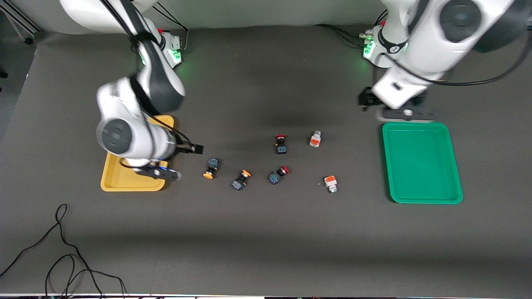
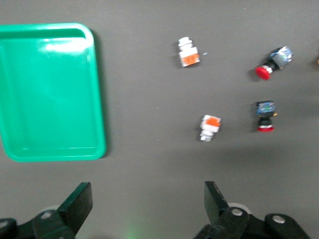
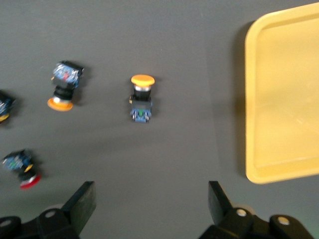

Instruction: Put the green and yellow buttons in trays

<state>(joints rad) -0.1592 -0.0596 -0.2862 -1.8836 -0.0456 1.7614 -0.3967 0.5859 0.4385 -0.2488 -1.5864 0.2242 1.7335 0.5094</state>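
The right gripper picks up the closest yellow-capped button by its black body below the cap next, to place it in the yellow tray (image 1: pixel 124 182).
Two black buttons with orange-yellow caps (image 1: pixel 211 168) (image 1: pixel 241 179) lie beside the yellow tray (image 1: pixel 124 182). Two white-grey buttons with orange blocks (image 1: pixel 315 139) (image 1: pixel 331 183) lie toward the green tray (image 1: pixel 422 195). My right gripper (image 1: pixel 164 171) is open and empty, over the yellow tray's edge beside the closest yellow-capped button (image 3: pixel 142 98). The right wrist view also shows the right gripper (image 3: pixel 151 204), the second yellow-capped button (image 3: pixel 64 85) and the yellow tray (image 3: pixel 284 99). My left gripper (image 1: pixel 401 111) is open and empty, over the green tray's farther rim. The left wrist view shows the left gripper (image 2: pixel 148 204), the green tray (image 2: pixel 50 89) and both white-grey buttons (image 2: pixel 188 52) (image 2: pixel 210 127).
Two black buttons with red caps (image 1: pixel 281 144) (image 1: pixel 278 175) lie in the middle, between the yellow-capped and the white-grey ones. A black cable (image 1: pixel 62 249) lies on the table near the front camera, at the right arm's end.
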